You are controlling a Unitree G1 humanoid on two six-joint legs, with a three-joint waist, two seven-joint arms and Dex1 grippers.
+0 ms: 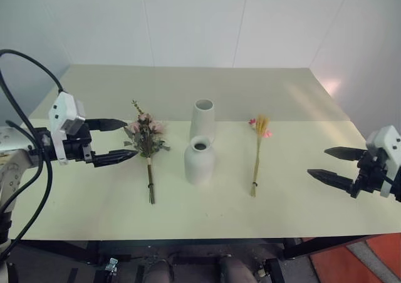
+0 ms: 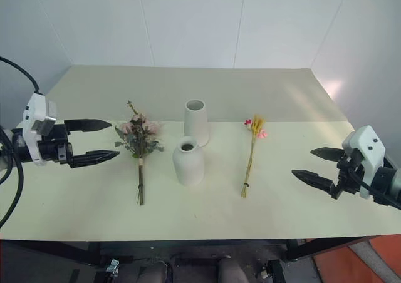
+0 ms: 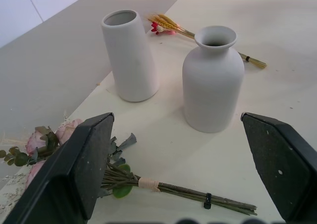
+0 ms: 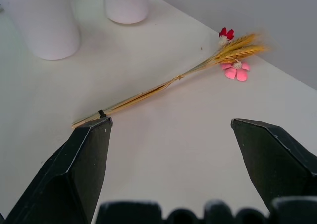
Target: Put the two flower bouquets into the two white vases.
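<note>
Next, my right gripper grabs the sprig by its stem (image 1: 256, 166). The orange-yellow sprig goes into a white vase (image 1: 202, 120).
Two white vases stand mid-table: a tall slim cylinder (image 1: 202, 119) behind a shorter rounded bottle (image 1: 199, 161). A bushy bunch of pink roses and green leaves (image 1: 146, 146) lies flat to their left, stems toward the front edge. To their right lies a thin orange-yellow sprig (image 1: 258, 153) with small red-pink blooms. My left gripper (image 1: 118, 140) hovers open just left of the rose bunch, nothing between its fingers. Far to the right of the sprig, my right gripper (image 1: 326, 163) hangs open and empty. The right wrist view has the sprig (image 4: 173, 80) lying ahead of the open fingers.
The pale yellow-green table (image 1: 207, 205) reaches to white walls at the back and sides. Its front edge runs below the flowers. Red-orange floor (image 1: 369, 264) shows at the lower right.
</note>
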